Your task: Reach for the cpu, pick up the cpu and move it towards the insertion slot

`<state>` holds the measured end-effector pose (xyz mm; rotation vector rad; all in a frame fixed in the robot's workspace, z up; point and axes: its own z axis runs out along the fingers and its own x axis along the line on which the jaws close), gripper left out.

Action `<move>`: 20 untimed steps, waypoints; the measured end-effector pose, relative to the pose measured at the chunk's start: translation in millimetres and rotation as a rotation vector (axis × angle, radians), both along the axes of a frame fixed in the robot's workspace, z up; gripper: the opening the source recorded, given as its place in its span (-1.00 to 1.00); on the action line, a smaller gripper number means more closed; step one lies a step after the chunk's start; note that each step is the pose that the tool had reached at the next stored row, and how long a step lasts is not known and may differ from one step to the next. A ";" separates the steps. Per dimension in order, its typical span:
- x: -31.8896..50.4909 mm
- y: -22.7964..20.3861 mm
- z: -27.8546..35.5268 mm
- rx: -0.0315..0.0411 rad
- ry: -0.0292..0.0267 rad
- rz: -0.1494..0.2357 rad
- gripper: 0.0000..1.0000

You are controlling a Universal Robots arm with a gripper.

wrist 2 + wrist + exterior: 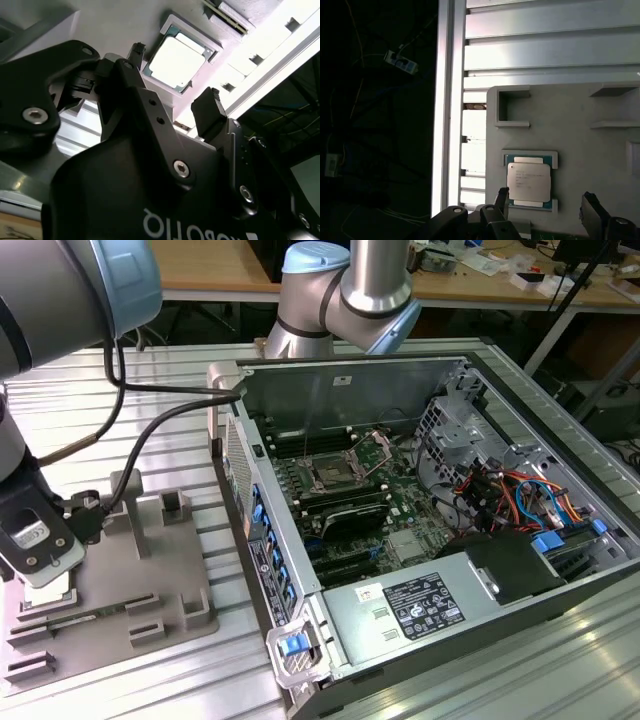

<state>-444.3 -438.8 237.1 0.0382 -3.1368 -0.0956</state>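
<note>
Next, my gripper grabs the middle of the cpu's open side edges, since the fixture's raised sides wrap the cpu's corners.
The cpu (529, 181) is a silvery square chip with a green rim, lying flat in a recess of the grey plastic fixture (580, 110). In both wrist views my gripper (546, 197) hangs just above it, open, with one black fingertip on either side of the chip (175, 62) and nothing held. In the exterior view the gripper (42, 558) hovers over the fixture (150, 570) at that view's left. The insertion slot (335, 475), a silver-framed socket with its bracket raised, sits on the green motherboard inside the open computer case.
The open case (440, 540) lies to the exterior view's right of the fixture, holding a silver power supply (510, 565), coloured cables (510, 495) and a drive cage. Its raised side wall (250, 510) stands between fixture and motherboard. Ribbed aluminium table (545, 50) surrounds the fixture.
</note>
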 end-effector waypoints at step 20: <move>-7.4 0.0 -28.9 0.0058 0.0009 0.035 0.33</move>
